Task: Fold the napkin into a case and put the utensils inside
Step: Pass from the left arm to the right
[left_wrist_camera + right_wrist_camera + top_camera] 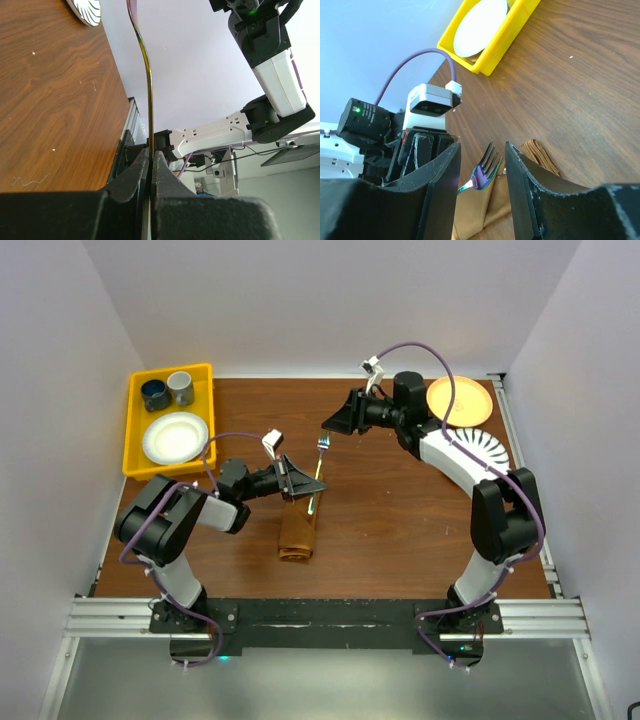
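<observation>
My right gripper should next grab the fork by its tined head (323,443) (483,173). The fork's handle then stays free to slide first into the napkin case.
The rust-brown napkin (298,532) lies folded into a narrow case at the table's middle; its folded end (540,156) also shows in the right wrist view. My left gripper (293,480) is shut on the handle of an iridescent fork (320,465), one of the utensils. The tines point away from me and the handle's lower end is over the case's top. In the left wrist view the fork (148,90) appears edge-on, pinched in that gripper (149,153). My right gripper (334,424) stands open just beyond the tines, and the fork head (487,169) sits between its jaws (482,148) untouched.
A yellow bin (135,440) at the far left holds a white plate (175,437) and two cups (156,394). An orange plate (458,400) and a striped plate (490,448) sit at the far right. Bare wood table (400,520) surrounds the case.
</observation>
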{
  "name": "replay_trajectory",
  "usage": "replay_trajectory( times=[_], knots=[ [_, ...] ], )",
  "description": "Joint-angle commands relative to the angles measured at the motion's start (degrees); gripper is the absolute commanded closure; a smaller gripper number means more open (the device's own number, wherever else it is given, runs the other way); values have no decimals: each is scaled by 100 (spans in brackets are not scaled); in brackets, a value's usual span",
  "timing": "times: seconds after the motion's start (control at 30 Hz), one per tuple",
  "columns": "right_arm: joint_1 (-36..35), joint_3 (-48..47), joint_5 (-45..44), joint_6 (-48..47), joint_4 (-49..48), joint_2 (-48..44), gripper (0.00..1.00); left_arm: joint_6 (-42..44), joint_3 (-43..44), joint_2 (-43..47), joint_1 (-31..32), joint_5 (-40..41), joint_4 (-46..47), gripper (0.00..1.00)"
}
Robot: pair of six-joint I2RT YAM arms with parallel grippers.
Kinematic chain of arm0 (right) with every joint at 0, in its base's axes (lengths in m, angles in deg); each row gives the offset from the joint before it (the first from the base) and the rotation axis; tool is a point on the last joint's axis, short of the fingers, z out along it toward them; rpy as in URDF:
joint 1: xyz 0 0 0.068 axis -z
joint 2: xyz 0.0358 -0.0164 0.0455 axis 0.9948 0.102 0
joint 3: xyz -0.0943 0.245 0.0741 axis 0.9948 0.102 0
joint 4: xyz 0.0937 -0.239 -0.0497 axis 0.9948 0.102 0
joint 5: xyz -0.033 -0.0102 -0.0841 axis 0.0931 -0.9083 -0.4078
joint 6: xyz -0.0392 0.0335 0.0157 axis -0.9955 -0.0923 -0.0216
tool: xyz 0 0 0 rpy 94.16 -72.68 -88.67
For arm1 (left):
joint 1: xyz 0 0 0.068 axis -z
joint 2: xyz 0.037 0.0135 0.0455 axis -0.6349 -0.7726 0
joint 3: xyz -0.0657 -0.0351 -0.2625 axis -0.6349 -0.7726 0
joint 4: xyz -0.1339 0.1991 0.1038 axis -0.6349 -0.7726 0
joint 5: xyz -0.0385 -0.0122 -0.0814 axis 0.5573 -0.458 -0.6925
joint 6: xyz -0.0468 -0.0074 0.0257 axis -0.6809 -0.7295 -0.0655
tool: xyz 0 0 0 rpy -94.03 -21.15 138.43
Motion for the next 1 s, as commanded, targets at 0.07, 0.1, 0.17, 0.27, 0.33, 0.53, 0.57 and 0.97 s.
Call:
replay_trajectory(
  times=[0.07,0.1,0.17,0.27,0.33,0.53,0.57,0.97],
  knots=[
    [-10,96,220,156,-575,41,56,-134,-55,106,23,14,2508,100],
    [-10,113,220,244,-689,41,57,-142,-64,107,31,14,2508,100],
    [-1,114,264,262,-690,49,60,-160,-73,115,31,31,2526,100],
    [-10,113,282,227,-646,58,61,-195,-64,124,31,49,2561,100],
    [-10,140,282,209,-646,76,64,-212,-73,151,31,58,2570,100],
    [-1,219,291,183,-655,128,64,-230,-126,265,31,93,2552,100],
    [-10,228,291,139,-637,137,62,-230,-143,274,31,93,2552,100],
    [-1,316,422,174,-777,146,68,-274,-135,274,40,128,2614,100]
  ],
)
